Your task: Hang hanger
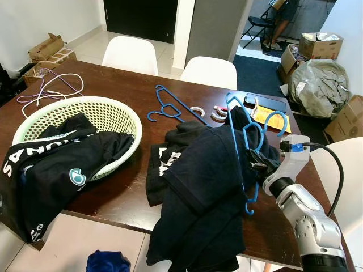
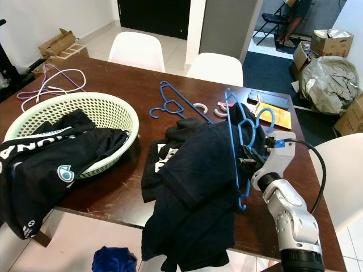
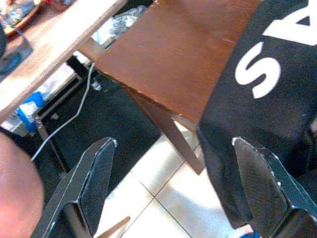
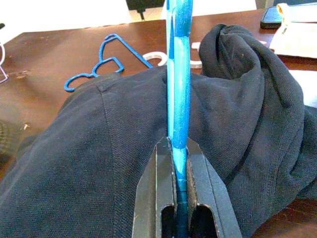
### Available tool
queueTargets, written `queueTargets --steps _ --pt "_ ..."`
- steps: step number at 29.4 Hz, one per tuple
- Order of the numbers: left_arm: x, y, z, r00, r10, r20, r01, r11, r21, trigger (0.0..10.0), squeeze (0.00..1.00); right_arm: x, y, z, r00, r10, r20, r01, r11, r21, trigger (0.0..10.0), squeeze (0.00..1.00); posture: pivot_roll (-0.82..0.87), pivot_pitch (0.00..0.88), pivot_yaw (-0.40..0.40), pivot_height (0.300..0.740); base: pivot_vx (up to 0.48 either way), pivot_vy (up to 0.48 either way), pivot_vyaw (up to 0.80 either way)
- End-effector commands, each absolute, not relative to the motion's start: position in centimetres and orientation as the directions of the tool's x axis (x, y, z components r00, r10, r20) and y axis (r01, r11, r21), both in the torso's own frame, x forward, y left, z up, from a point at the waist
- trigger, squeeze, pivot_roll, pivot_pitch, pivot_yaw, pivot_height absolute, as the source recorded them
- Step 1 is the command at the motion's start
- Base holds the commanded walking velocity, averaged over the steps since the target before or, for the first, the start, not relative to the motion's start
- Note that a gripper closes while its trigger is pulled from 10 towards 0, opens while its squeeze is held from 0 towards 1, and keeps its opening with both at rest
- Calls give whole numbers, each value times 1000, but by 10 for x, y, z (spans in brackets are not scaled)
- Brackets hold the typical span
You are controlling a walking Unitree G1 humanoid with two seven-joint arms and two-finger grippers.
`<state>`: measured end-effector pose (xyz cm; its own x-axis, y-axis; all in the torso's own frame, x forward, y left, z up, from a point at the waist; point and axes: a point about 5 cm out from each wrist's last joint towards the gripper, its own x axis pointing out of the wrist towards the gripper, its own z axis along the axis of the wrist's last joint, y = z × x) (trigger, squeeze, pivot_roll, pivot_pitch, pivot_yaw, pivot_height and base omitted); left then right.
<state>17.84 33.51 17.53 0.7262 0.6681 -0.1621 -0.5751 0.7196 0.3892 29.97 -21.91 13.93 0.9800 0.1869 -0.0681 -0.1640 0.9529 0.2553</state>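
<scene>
The rest of the black garment lies slack over the basket, and the left gripper should next grab the garment's hanging edge near the white letters.
My right gripper (image 1: 258, 161) is shut on the bar of a blue plastic hanger (image 1: 241, 141), held upright over the table's right front. In the right wrist view the hanger (image 4: 178, 74) runs straight up between the closed fingers (image 4: 153, 198). A dark navy polo shirt (image 1: 198, 192) lies on the table and spills over the table's front edge. A second blue hanger (image 1: 170, 107) lies flat on the brown table (image 1: 125, 85). My left gripper (image 3: 172, 142) stands open below the table's corner, beside a black garment with white letters (image 3: 267, 74).
A pale green basket (image 1: 85, 102) with black clothes sits at the table's left. Thin hangers (image 1: 51, 88) lie at the far left, tape rolls (image 1: 218, 113) and a yellow paper (image 1: 269, 119) at the back right. White chairs (image 1: 130, 54) stand behind. Blue cloth (image 1: 108, 262) lies on the floor.
</scene>
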Motion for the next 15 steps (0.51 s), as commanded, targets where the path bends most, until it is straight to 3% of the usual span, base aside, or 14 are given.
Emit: queueTargets --steps 1,15 --pt "182 333 172 741 649 -172 -555 736 387 10000 0 299 -220 137 980 184 -77 -158 953 258 10000 0 99 75 -88 740 0 0 0" --pt "198 315 160 817 537 -208 -448 820 356 10000 0 297 -221 139 981 180 -75 -155 954 256 10000 0 93 84 -85 740 0 0 0"
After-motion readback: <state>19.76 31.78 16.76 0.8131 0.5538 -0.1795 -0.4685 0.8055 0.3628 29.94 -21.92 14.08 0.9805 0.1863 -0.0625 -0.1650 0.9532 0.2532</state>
